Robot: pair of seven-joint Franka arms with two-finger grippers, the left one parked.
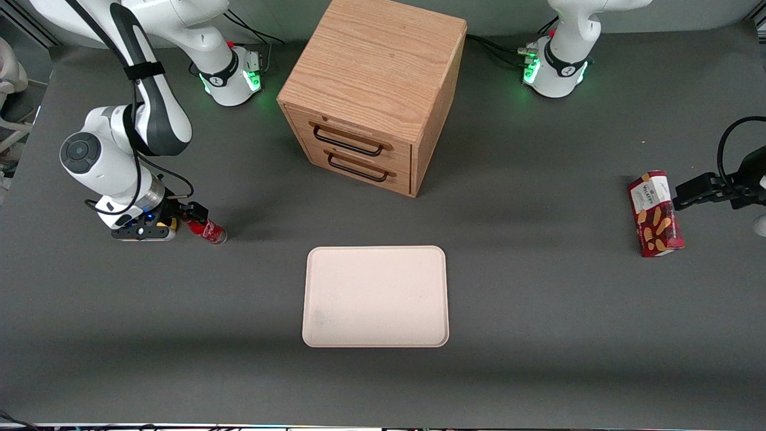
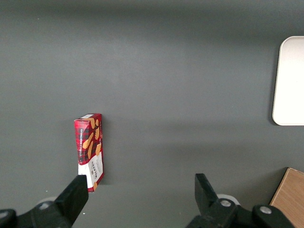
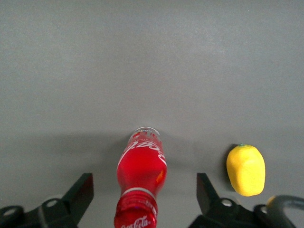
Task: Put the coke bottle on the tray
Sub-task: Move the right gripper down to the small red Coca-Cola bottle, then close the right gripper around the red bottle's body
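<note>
My right gripper next needs to grab the body of the coke bottle (image 1: 207,231), to place the bottle on the tray (image 1: 376,296).
The coke bottle (image 1: 207,231) is small and red, with white script and a clear base. It stands upright on the grey table toward the working arm's end. In the right wrist view the bottle (image 3: 141,171) points its red cap at the camera. My right gripper (image 1: 190,216) is high over the table above the cap. In the wrist view the gripper (image 3: 145,183) is open, with one finger (image 3: 80,190) on each side of the bottle's neck and a gap on both sides. The pale pinkish-beige tray (image 1: 376,296) lies flat mid-table, nearer the front camera, and is empty.
A yellow lemon-like lump (image 3: 245,170) lies beside the bottle, close to one finger. A wooden two-drawer cabinet (image 1: 374,90) stands farther from the front camera than the tray. A red snack box (image 1: 655,214) lies toward the parked arm's end and also shows in the left wrist view (image 2: 89,151).
</note>
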